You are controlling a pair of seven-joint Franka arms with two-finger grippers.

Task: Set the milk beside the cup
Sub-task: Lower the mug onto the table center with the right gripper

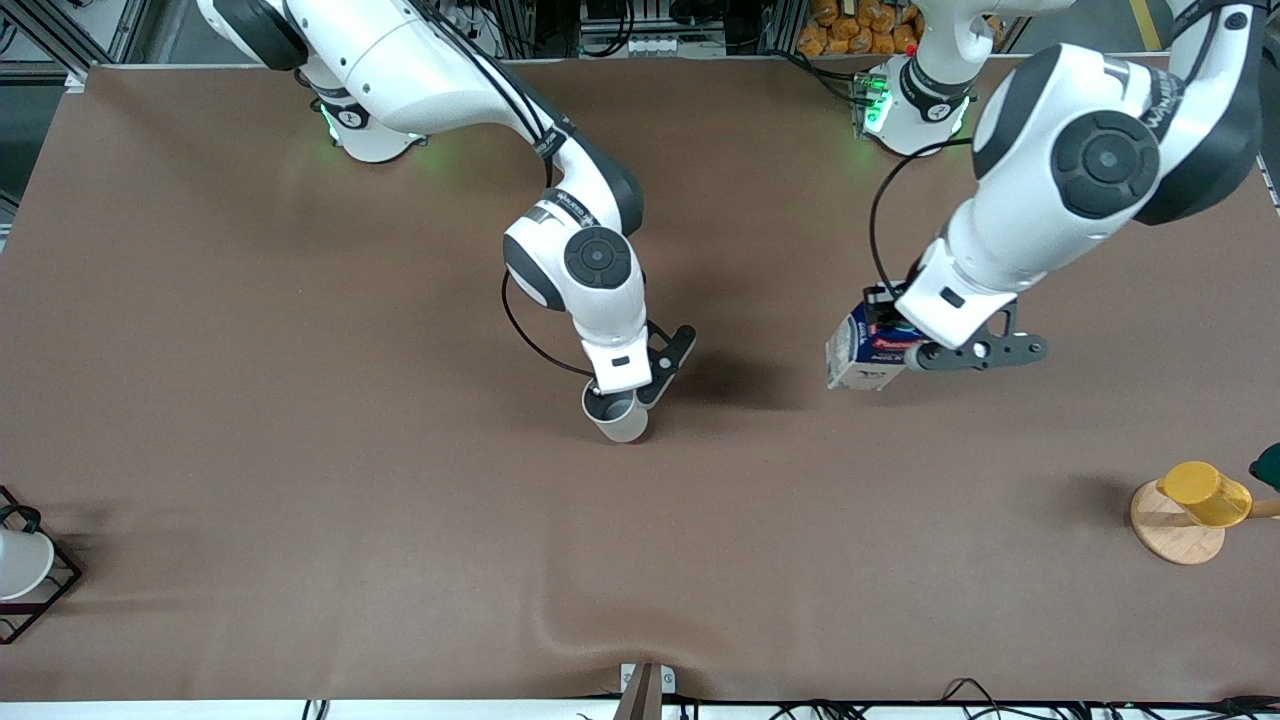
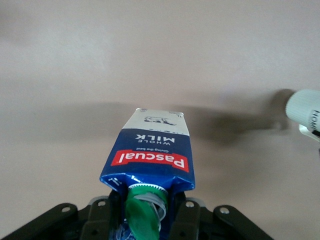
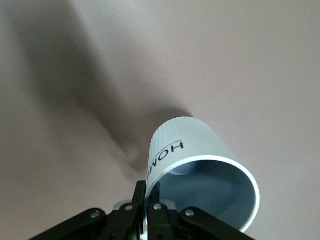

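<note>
The cup (image 1: 619, 422) (image 3: 200, 165) leans in my gripper's fingers, its base at an angle, so my right gripper should set the cup flat on the tabletop before opening.
The milk (image 1: 858, 352), a dark-blue carton with a red label band and a white panel, hangs tilted in my left gripper (image 1: 885, 335) over the middle of the table toward the left arm's end. In the left wrist view the left gripper (image 2: 147, 210) is shut on the milk's (image 2: 150, 155) top beside its green cap (image 2: 145, 220). My right gripper (image 1: 612, 398) is shut on the rim of the cup (image 1: 620, 420), an off-white mug, apart from the milk toward the right arm's end. In the right wrist view its fingers (image 3: 137, 197) pinch the cup's (image 3: 195, 145) wall. The cup also shows in the left wrist view (image 2: 303, 106).
A yellow cup (image 1: 1205, 493) lies on a wooden stand (image 1: 1172, 535) near the left arm's end, nearer the front camera. A white cup (image 1: 18, 562) sits in a black wire rack (image 1: 55, 590) at the right arm's end. The brown cloth (image 1: 560, 625) ripples near the front edge.
</note>
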